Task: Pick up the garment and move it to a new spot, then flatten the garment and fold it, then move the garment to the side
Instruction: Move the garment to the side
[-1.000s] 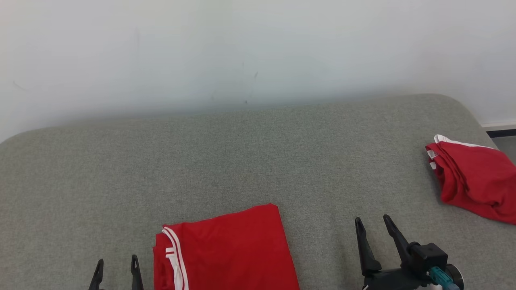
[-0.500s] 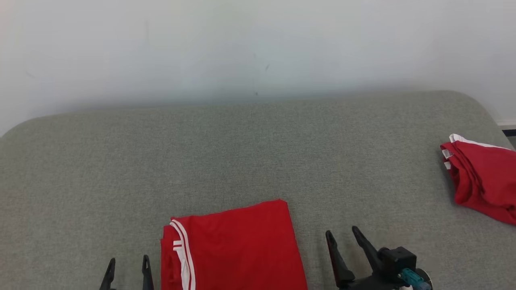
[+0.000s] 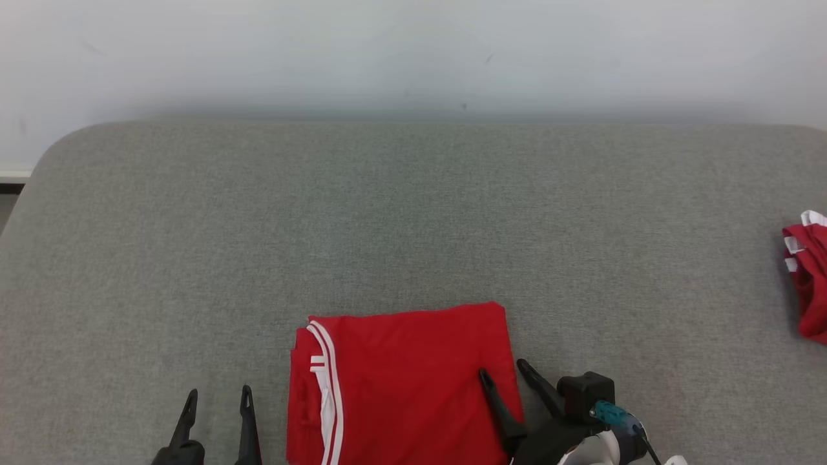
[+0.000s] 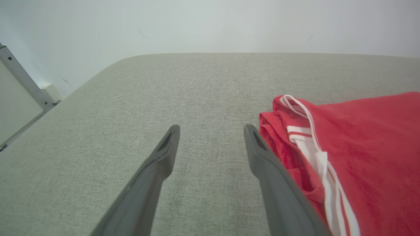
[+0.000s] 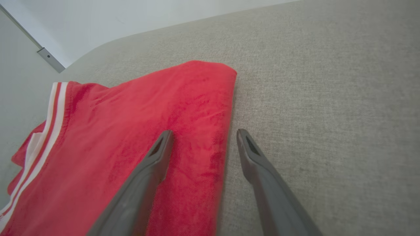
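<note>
My right gripper picks up the folded garment [image 3: 400,381] by its plain red folded edge [image 3: 504,360] next, to move it to the side.
The folded red garment [image 3: 400,381] with white stripes lies flat at the near middle of the grey cushioned surface [image 3: 400,219]. My right gripper [image 3: 502,369] stands open at the garment's right edge, one finger over the red cloth, the other over the grey fabric. In the right wrist view that gripper [image 5: 203,135] straddles the garment's [image 5: 131,131] folded right edge. My left gripper [image 3: 218,394] is open just left of the garment, over bare fabric. In the left wrist view the left gripper [image 4: 211,128] sits beside the striped edge of the garment [image 4: 361,147].
A second red garment [image 3: 807,278] with white trim lies bunched at the far right edge of the surface. A pale wall [image 3: 413,51] runs behind. A metal-framed panel [image 4: 19,82] stands off the surface's left corner.
The head camera has turned, shifting the whole scene rightward. My right gripper has moved left, from the bare fabric onto the garment's right edge. The left gripper keeps its place beside the garment.
</note>
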